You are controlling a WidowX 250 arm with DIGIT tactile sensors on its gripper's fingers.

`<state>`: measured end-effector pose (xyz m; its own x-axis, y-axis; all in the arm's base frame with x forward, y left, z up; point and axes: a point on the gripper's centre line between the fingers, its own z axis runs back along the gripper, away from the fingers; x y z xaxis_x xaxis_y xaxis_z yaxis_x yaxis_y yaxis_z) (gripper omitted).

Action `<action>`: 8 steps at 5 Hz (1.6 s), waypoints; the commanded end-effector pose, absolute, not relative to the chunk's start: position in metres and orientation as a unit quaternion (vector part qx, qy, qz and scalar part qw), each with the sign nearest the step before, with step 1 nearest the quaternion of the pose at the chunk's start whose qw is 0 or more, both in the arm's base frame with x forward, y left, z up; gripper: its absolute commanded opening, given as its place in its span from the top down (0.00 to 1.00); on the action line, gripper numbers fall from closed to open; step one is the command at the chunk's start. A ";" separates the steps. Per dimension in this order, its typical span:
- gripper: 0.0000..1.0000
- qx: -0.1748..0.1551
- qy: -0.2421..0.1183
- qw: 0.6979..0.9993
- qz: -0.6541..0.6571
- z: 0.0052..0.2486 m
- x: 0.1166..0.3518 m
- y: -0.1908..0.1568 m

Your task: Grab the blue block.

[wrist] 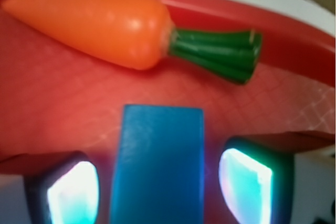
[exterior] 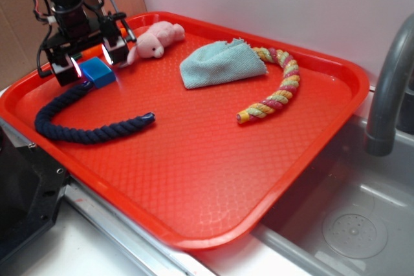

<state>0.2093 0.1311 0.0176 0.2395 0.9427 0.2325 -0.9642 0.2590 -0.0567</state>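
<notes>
My fingers are on either side of the blue block [exterior: 98, 71]. My gripper should close on it now.
The blue block [exterior: 98, 71] lies at the back left of the red tray [exterior: 213, 179], at the end of a dark navy rope. My gripper [exterior: 92, 61] stands over it, open, one finger on each side. In the wrist view the blue block [wrist: 160, 161] sits between the two glowing pads [wrist: 73, 192], and a narrow strip of tray shows on either side of it. My gripper [wrist: 159, 191] does not touch the block.
A toy carrot [wrist: 100, 27] lies just beyond the block by the tray's rim. The navy rope [exterior: 84, 130], a pink plush [exterior: 155, 40], a teal cloth [exterior: 220, 63] and a striped rope [exterior: 278, 88] share the tray. A grey faucet [exterior: 388, 88] and sink [exterior: 349, 224] are at the right.
</notes>
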 end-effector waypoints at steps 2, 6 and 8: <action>1.00 0.049 -0.142 0.782 0.605 0.023 0.205 0.135; 1.00 0.005 -0.108 0.939 0.327 0.116 0.221 0.079; 1.00 -0.009 -0.057 0.995 0.086 0.174 0.204 0.012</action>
